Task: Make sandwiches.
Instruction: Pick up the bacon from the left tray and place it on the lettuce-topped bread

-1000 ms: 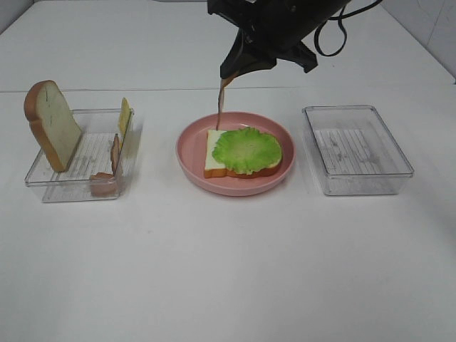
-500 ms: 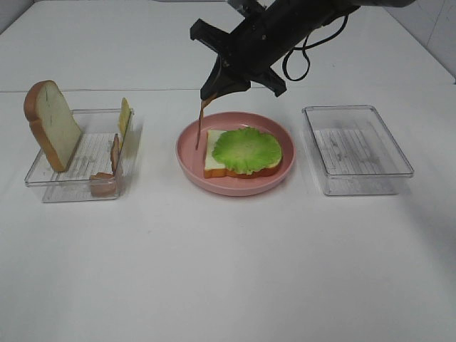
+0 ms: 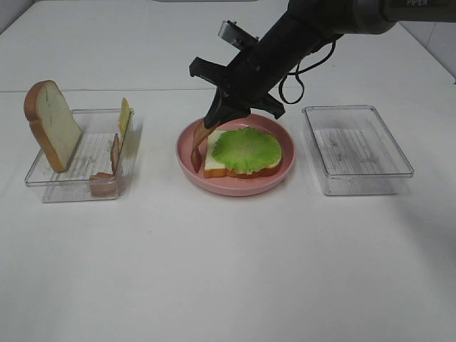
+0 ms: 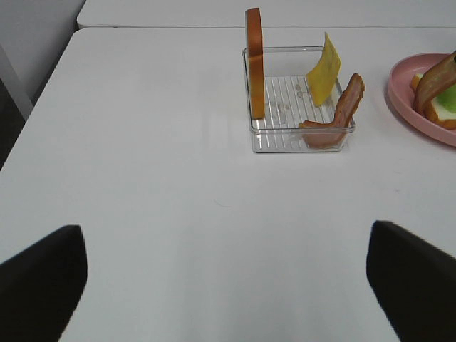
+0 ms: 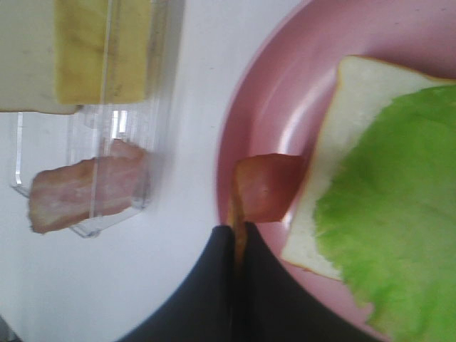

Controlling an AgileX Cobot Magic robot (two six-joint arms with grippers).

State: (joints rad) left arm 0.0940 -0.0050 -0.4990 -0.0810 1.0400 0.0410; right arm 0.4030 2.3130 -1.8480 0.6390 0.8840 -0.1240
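Note:
The piece of meat has its lower end (image 3: 196,160) outside the bread's edge, so it is too early to release. First, my right gripper should move the piece of meat over the lettuce leaf (image 3: 246,149).
My right gripper (image 3: 216,118) is shut on a reddish-brown meat strip (image 3: 197,146) that hangs down and bends onto the left side of the round pink plate (image 3: 235,184). On the plate lies a white bread slice (image 3: 214,162) with a ruffled green lettuce leaf (image 3: 246,149) on it. The right wrist view shows the strip (image 5: 262,187) touching the plate beside the bread (image 5: 328,149). In the left clear tray (image 3: 78,167) stand a second bread slice (image 3: 51,125), yellow cheese (image 3: 125,115) and another meat strip (image 3: 114,153). The left gripper (image 4: 228,285) is open, high over bare table.
An empty clear rectangular tray (image 3: 356,149) stands right of the plate. The white table (image 3: 228,271) extends in front of the plate and trays. The right arm reaches in from the back right above the plate.
My right gripper has moved left and down with the meat strip. The strip hung straight above the plate before; now its lower end touches the plate and curls.

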